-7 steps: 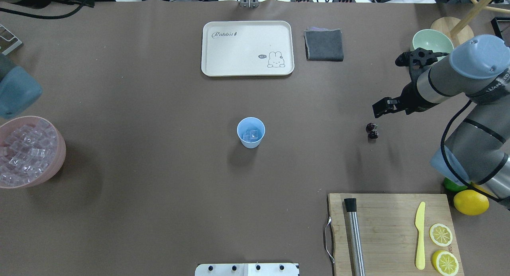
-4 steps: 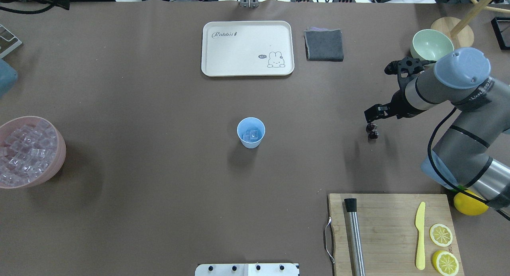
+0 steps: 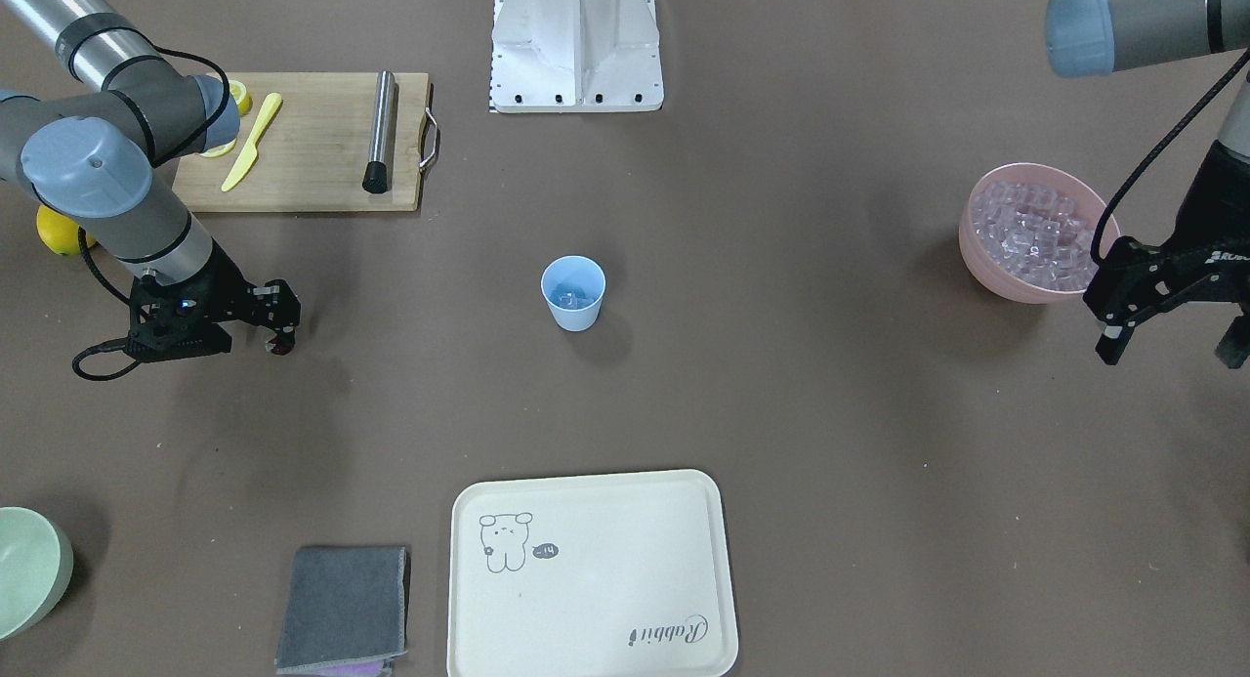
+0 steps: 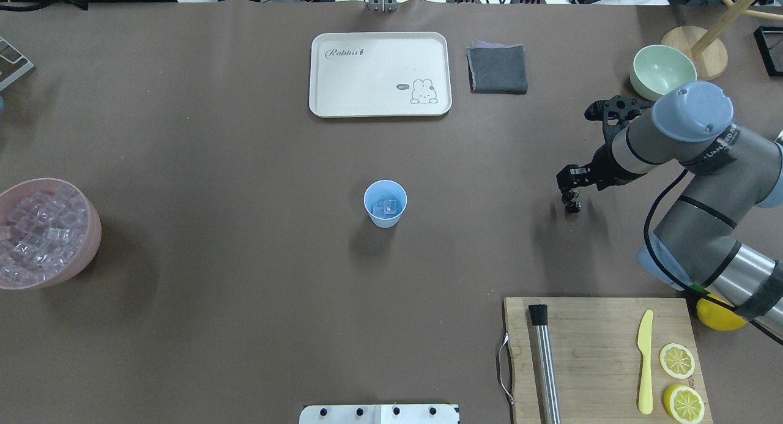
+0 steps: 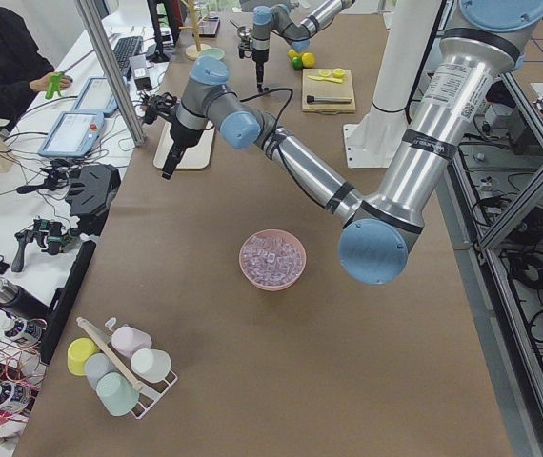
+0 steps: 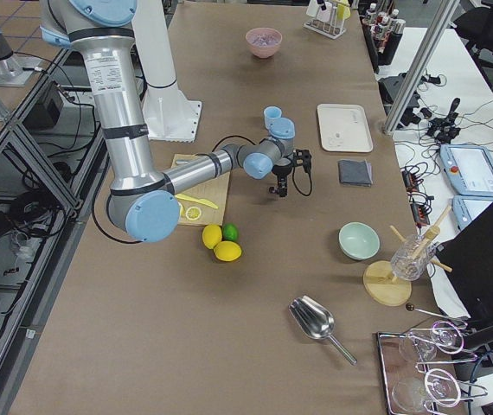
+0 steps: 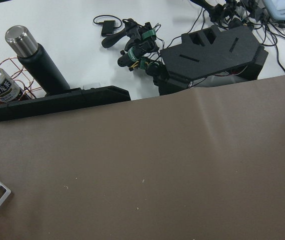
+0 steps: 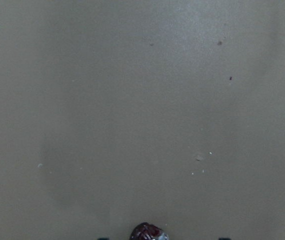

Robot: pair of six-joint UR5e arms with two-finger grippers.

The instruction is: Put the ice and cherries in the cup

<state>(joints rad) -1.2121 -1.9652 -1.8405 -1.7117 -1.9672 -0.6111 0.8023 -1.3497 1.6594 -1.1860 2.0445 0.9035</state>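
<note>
My right gripper grips the dark red cherries by their green stems next, to drop them into the light-blue cup (image 3: 573,282) with the ice.
The light-blue cup (image 4: 385,204) stands at the table's middle with a few ice cubes (image 4: 387,208) inside. It also shows in the front view (image 3: 573,293). More ice (image 4: 37,228) is heaped in the pink bowl (image 4: 96,240) at the left. The dark cherries (image 4: 572,205) lie on the table to the right. My right gripper (image 4: 570,191) is low over them, open. The right wrist view shows one cherry (image 8: 149,233) at its bottom edge between the jaws. My left gripper (image 3: 1169,348) hangs open and empty beside the pink bowl (image 3: 986,267).
A cutting board (image 4: 587,350) with a steel muddler (image 4: 544,363), a yellow knife (image 4: 645,363) and lemon slices (image 4: 677,360) lies at the front right. A lemon (image 4: 719,314), a pale-green bowl (image 4: 662,69), a grey cloth (image 4: 497,69) and a cream tray (image 4: 379,75) are also there.
My right gripper has moved left and down, from beside the cherries to right over them. My left arm has drawn mostly out of the overhead view, its gripper still showing at the top left corner.
</note>
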